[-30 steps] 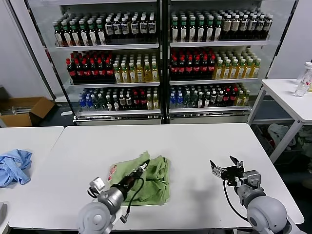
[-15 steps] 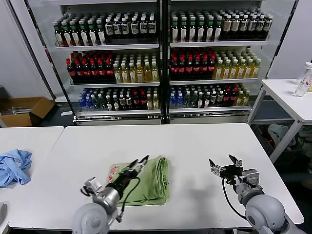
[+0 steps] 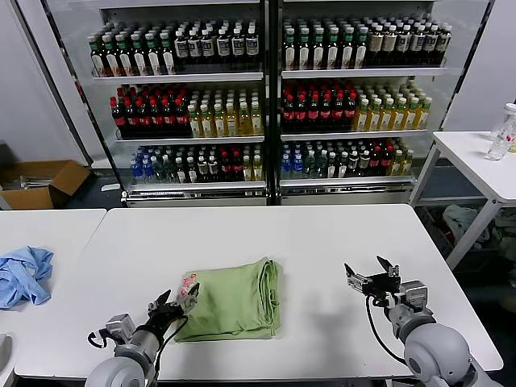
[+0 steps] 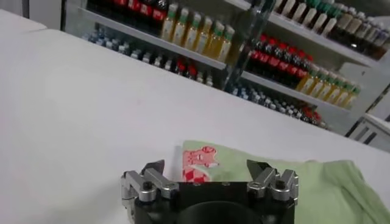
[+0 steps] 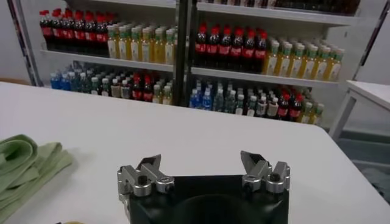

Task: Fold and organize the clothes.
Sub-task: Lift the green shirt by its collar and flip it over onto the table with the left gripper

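I will grab the light green polo shirt (image 3: 234,298) next with my left gripper by its red-and-white printed edge (image 3: 189,283), to organize the folded clothes.
The light green polo shirt (image 3: 234,298) lies folded into a compact rectangle on the white table (image 3: 322,242), its red-and-white print (image 3: 188,284) showing at its left edge. My left gripper (image 3: 175,303) is open and empty, at the shirt's left edge by the print. In the left wrist view the shirt (image 4: 317,189) and its print (image 4: 201,164) lie just beyond the open gripper (image 4: 207,167). My right gripper (image 3: 371,272) is open and empty above the table to the right of the shirt. The right wrist view shows the open gripper (image 5: 201,161) and the folded shirt's edge (image 5: 27,167).
A light blue garment (image 3: 22,274) lies on the neighbouring table at the left. Glass-door fridges full of bottles (image 3: 266,97) stand behind the table. A small white table (image 3: 476,157) is at the far right, a cardboard box (image 3: 40,181) on the floor at left.
My left gripper has let go of the shirt and drawn back toward the front left, off the fabric. The shirt now lies flat and folded. The right gripper has barely moved.
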